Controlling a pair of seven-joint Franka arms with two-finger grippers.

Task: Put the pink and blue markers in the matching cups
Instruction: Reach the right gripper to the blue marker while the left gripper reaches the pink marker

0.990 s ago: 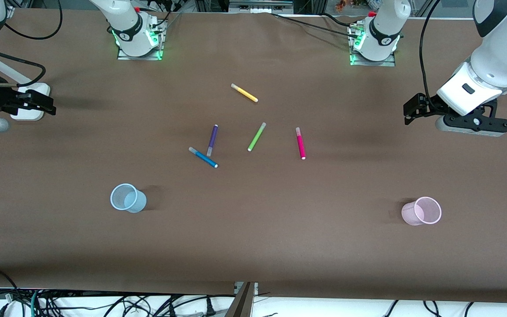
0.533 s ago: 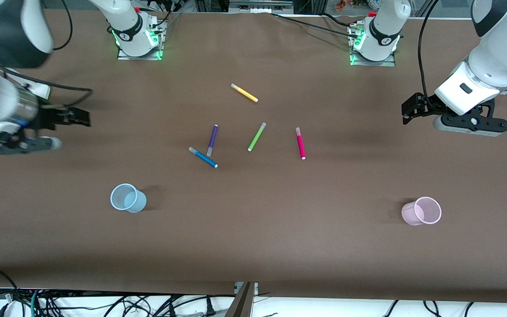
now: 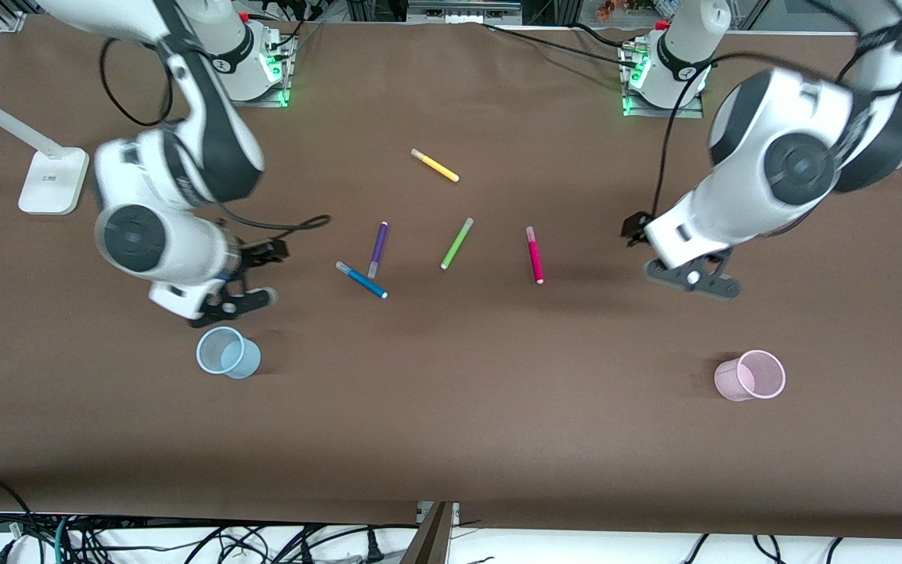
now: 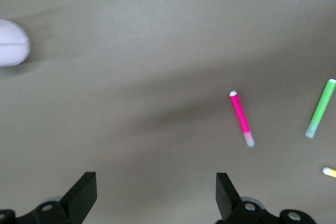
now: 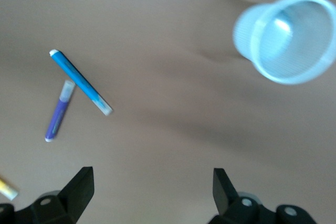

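Note:
My right gripper grabs the blue marker by its translucent end with the cap [image 3: 344, 268] next, to place it in the blue cup [image 3: 228, 352].
The pink marker [image 3: 535, 254] lies flat mid-table, also in the left wrist view [image 4: 241, 118]. The blue marker [image 3: 361, 280] lies nearer the right arm's end, its cap by the purple pen; it shows in the right wrist view [image 5: 80, 82]. The pale blue cup [image 3: 228, 352] [image 5: 286, 38] and the pale pink cup [image 3: 750, 376] [image 4: 11, 43] stand upright nearer the front camera. My left gripper [image 3: 633, 229] [image 4: 156, 192] is open and empty over bare table beside the pink marker. My right gripper [image 3: 267, 252] [image 5: 152, 190] is open and empty over the table between the blue cup and the blue marker.
A purple pen [image 3: 377, 249], a lime-green pen [image 3: 456, 244] and a yellow pen [image 3: 434, 165] lie among the markers. A white lamp base [image 3: 50, 182] stands at the right arm's end of the brown table [image 3: 451, 439].
Both arms have swung in from the table's ends toward the middle: the right gripper toward the blue marker and blue cup, the left gripper toward the pink marker. Pens and cups have not moved.

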